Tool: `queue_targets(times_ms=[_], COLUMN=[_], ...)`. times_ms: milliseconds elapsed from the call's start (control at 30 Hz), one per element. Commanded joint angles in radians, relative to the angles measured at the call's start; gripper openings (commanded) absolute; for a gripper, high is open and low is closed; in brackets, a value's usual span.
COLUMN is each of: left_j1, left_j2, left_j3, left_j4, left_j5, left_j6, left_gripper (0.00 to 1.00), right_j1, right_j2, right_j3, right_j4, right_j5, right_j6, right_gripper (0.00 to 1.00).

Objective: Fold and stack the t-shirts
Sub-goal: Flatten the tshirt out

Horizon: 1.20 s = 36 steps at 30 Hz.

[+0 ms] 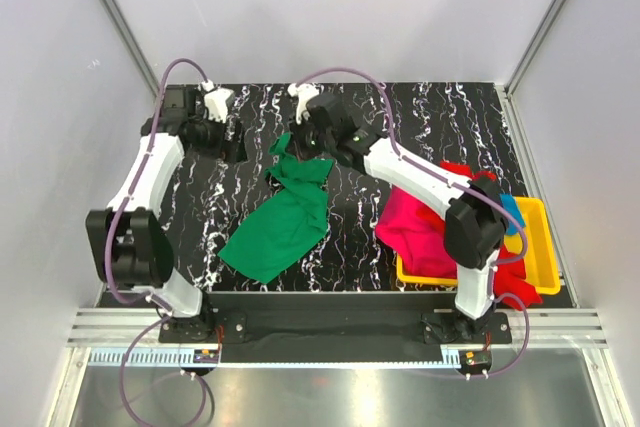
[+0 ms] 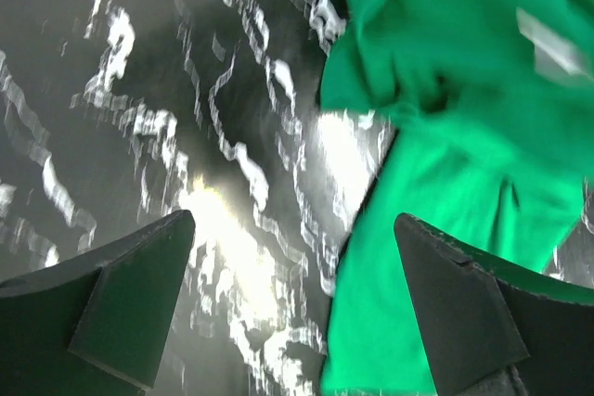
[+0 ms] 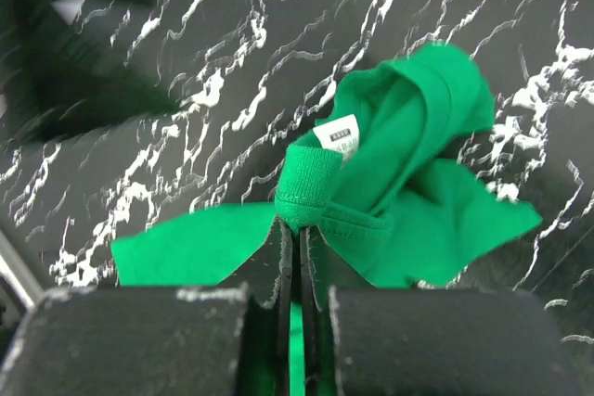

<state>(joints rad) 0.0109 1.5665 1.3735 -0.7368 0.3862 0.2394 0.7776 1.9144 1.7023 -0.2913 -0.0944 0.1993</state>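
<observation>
My left gripper grabs the green t-shirt's upper-end edge (image 1: 274, 151) (image 2: 349, 86) next, apart from the pinched collar, to spread the shirt flat for folding.
The green t-shirt (image 1: 285, 217) lies crumpled on the black marbled table, its upper end lifted. My right gripper (image 1: 300, 150) is shut on the shirt's ribbed collar (image 3: 311, 183), next to the white label (image 3: 342, 134), and the cloth (image 3: 418, 164) hangs down from the pinch (image 3: 300, 224). Just left of the shirt's top, my left gripper (image 1: 237, 150) stands open over bare table. In its wrist view (image 2: 292, 220) the green cloth (image 2: 464, 90) reaches under the right finger (image 2: 464, 312). Magenta (image 1: 415, 217), red (image 1: 460, 169) and blue (image 1: 512, 212) t-shirts are heaped at the right.
A yellow tray (image 1: 545, 257) sits at the right front of the table, with the heaped shirts spilling over its left and near rims. White enclosure walls and metal frame posts surround the table. The arm bases stand at the near edge.
</observation>
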Motion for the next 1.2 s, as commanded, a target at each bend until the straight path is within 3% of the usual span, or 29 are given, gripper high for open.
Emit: queue_targets(times_ms=[0, 100, 200, 400, 567, 633, 800, 933, 967, 1000, 1033, 1067, 1167], left_j1=[-0.034, -0.09, -0.129, -0.187, -0.193, -0.228, -0.281, -0.276, -0.276, -0.276, -0.276, -0.276, -0.264], left_j2=[0.087, 0.157, 0.179, 0.239, 0.296, 0.303, 0.328, 0.412, 0.431, 0.435, 0.434, 0.416, 0.342], left_j3=[0.071, 0.082, 0.05, 0.039, 0.026, -0.002, 0.012, 0.09, 0.102, 0.104, 0.104, 0.095, 0.107], left_j4=[0.246, 0.309, 0.358, 0.326, 0.264, 0.278, 0.306, 0.231, 0.226, 0.218, 0.217, 0.218, 0.206], left_j5=[0.089, 0.091, 0.098, 0.043, 0.154, 0.163, 0.12, 0.109, 0.112, 0.115, 0.117, 0.109, 0.077], left_j6=[-0.052, 0.055, 0.106, 0.023, -0.044, -0.029, -0.012, -0.046, -0.049, -0.049, -0.051, -0.052, -0.014], left_gripper=[0.96, 0.87, 0.87, 0.88, 0.92, 0.99, 0.95, 0.65, 0.42, 0.26, 0.1, 0.0, 0.0], right_j1=[-0.004, -0.014, -0.046, -0.069, -0.069, -0.069, -0.077, -0.083, -0.089, -0.09, -0.095, -0.104, -0.135], right_j2=[-0.141, -0.207, -0.25, -0.348, -0.371, -0.374, -0.376, -0.393, -0.397, -0.402, -0.402, -0.403, -0.388], right_j3=[-0.077, -0.142, -0.203, -0.374, -0.424, -0.446, -0.466, -0.48, -0.483, -0.487, -0.489, -0.489, -0.468], right_j4=[0.107, 0.068, -0.001, 0.007, 0.026, 0.038, 0.038, 0.04, 0.04, 0.038, 0.038, 0.038, 0.047], right_j5=[-0.047, 0.004, 0.059, 0.081, 0.088, 0.088, 0.088, 0.088, 0.088, 0.088, 0.09, 0.09, 0.064], right_j6=[0.005, 0.011, 0.035, 0.098, 0.114, 0.115, 0.12, 0.12, 0.118, 0.117, 0.117, 0.118, 0.118], right_gripper=[0.0, 0.0, 0.0, 0.0, 0.0, 0.0, 0.0, 0.0, 0.0, 0.0, 0.0, 0.0, 0.0])
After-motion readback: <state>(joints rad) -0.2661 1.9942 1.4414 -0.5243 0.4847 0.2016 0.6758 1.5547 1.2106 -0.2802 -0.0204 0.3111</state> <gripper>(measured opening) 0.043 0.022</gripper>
